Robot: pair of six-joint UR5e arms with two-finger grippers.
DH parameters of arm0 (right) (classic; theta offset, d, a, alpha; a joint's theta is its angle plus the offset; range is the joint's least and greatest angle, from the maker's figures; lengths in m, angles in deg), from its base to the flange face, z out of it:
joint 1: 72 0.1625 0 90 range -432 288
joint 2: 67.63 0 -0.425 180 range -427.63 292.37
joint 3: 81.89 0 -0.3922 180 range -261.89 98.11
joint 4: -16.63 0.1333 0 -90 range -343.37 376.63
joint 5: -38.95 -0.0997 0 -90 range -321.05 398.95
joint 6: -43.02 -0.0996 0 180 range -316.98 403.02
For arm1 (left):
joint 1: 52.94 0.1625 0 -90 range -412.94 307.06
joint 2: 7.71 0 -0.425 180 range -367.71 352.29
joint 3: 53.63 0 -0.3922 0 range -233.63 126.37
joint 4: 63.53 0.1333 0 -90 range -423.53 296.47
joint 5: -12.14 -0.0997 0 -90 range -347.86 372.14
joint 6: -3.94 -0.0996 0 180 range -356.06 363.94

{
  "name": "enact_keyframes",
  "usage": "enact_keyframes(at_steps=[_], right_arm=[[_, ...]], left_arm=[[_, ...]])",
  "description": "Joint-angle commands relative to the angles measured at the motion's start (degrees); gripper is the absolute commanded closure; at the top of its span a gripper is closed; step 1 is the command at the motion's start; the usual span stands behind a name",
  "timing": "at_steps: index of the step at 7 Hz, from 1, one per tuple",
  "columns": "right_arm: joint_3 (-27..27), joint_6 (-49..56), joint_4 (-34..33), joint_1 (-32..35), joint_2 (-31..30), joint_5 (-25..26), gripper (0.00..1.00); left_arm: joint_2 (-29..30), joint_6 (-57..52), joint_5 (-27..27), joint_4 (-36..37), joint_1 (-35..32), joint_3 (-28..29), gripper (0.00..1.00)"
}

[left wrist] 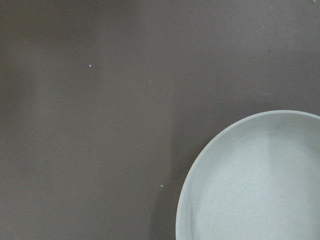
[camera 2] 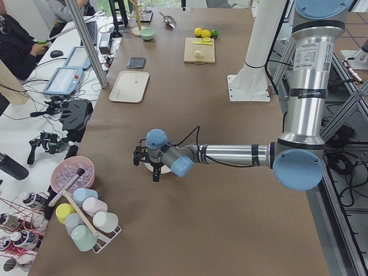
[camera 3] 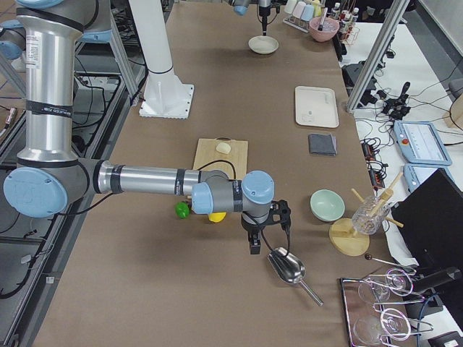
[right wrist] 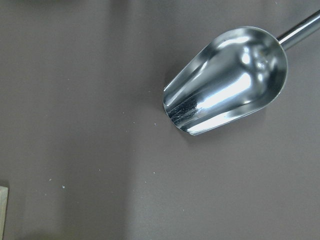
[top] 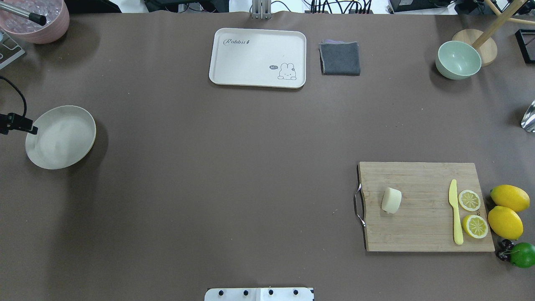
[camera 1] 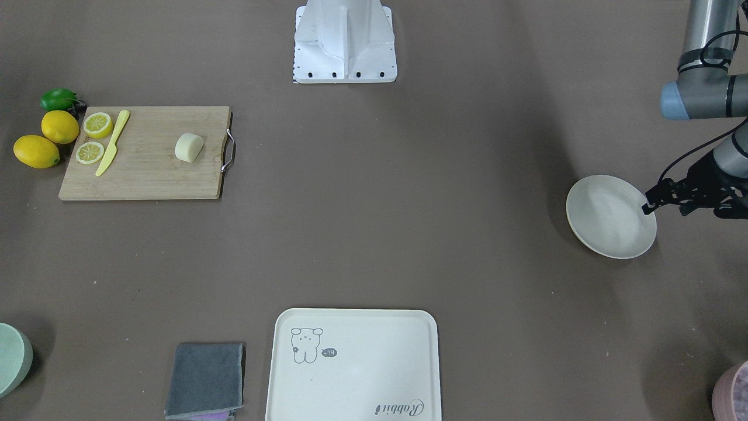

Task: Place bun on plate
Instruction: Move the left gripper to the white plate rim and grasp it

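Note:
The left gripper grabs the round off-white plate by its rim (camera 1: 646, 217) next, to bring the plate within reach for the bun (camera 1: 189, 147).
The bun (top: 391, 200), a small cream chunk, lies on the wooden cutting board (top: 422, 184) near its metal handle, also seen as the bun (camera 1: 189, 147). No gripper is near it. The round off-white plate (top: 60, 136) sits at the table's far left end with nothing on it. My left gripper (camera 1: 664, 209) hangs at the plate's (camera 1: 610, 216) outer rim, fingers apart and holding nothing. The left wrist view shows part of the plate, inside and rim (left wrist: 200, 170), and bare table. My right gripper (camera 3: 255, 242) hovers beside a metal scoop (right wrist: 227, 80), wide open and holding nothing.
On the board lie a yellow knife (top: 455, 213) and two lemon slices (top: 469, 200); lemons (top: 508, 209) and a lime (top: 523, 254) sit beside it. A rabbit-drawing tray (top: 258, 57), grey cloth (top: 340, 58), green bowl (top: 458, 59) and pink bowl (top: 35, 19) line the far edge.

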Motion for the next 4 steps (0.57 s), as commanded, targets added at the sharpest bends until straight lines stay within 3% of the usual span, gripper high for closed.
enact_keyframes(at_steps=[1,2,3,4], right_arm=[[0.0,0.0,0.0,0.0,0.0,0.0,0.00],[0.0,0.1,0.1,0.0,0.0,0.0,0.00],[0.0,0.1,0.1,0.0,0.0,0.0,0.00],[0.0,0.1,0.1,0.0,0.0,0.0,0.00]], left_arm=[[0.3,0.4,-0.5,-1.4,0.7,1.8,0.20],[0.3,0.5,-0.5,-1.4,1.3,2.0,0.33],[0.3,0.7,-0.5,-1.4,1.3,2.0,0.58],[0.3,2.0,-0.5,-1.4,1.4,1.7,0.76]])
